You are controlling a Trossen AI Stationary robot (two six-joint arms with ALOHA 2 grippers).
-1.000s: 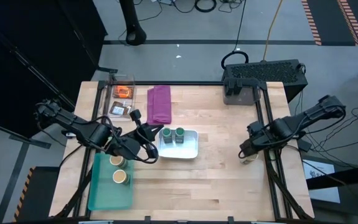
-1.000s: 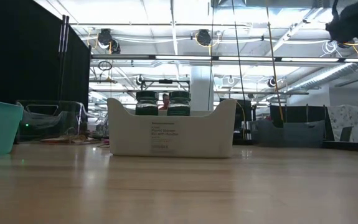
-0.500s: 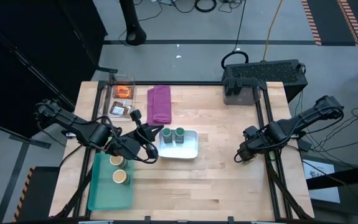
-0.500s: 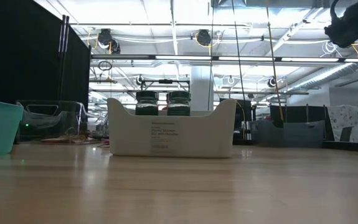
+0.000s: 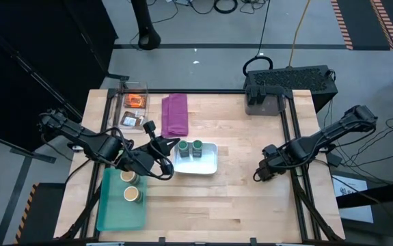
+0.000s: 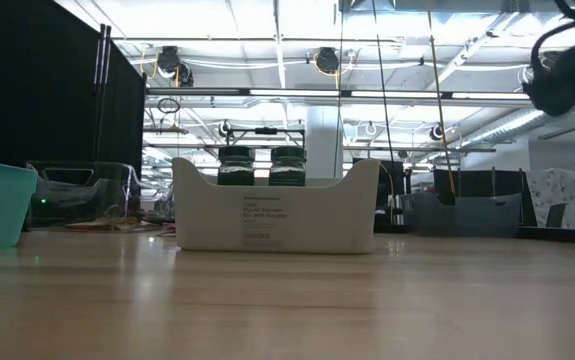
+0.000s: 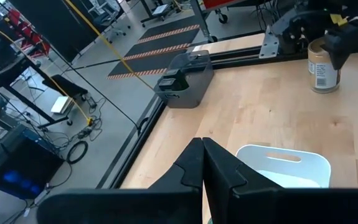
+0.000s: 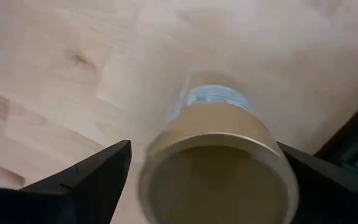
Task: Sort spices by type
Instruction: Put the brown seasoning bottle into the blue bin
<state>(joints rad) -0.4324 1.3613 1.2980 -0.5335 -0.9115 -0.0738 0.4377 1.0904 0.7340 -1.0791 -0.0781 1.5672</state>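
My fingers reach down on both sides of the tan lid (image 8: 219, 180), so my right gripper should close. Closing now would hold the tan-lidded jar.
A tan-lidded jar (image 8: 216, 106) stands upright on its base near the table's right edge, also seen in the left wrist view as the jar (image 7: 324, 67). My right gripper (image 8: 207, 171) is open above it, one finger on each side of the lid, touching nothing; in the high view the right gripper (image 5: 260, 173) covers the jar. Two green-lidded jars (image 5: 190, 147) stand in a white tray (image 5: 210, 164). Two tan-lidded jars (image 5: 128, 185) stand in a teal tray (image 5: 111, 212). An orange packet (image 5: 136, 100) and a dark brown packet (image 5: 131, 121) lie in a clear box. My left gripper (image 5: 171, 145) is shut beside the white tray's left end.
A folded purple cloth (image 5: 175, 114) lies at the far side, next to the clear box. A grey box (image 5: 281, 85) sits on the far right corner. Bare wood stretches between the white tray and the right-hand jar. Frame rails (image 5: 299, 191) run along the right edge.
My right gripper has moved toward the table's left and near edges and come down over the tan-lidded jar at the right edge. The left arm, the trays and the jars have stayed where they were.
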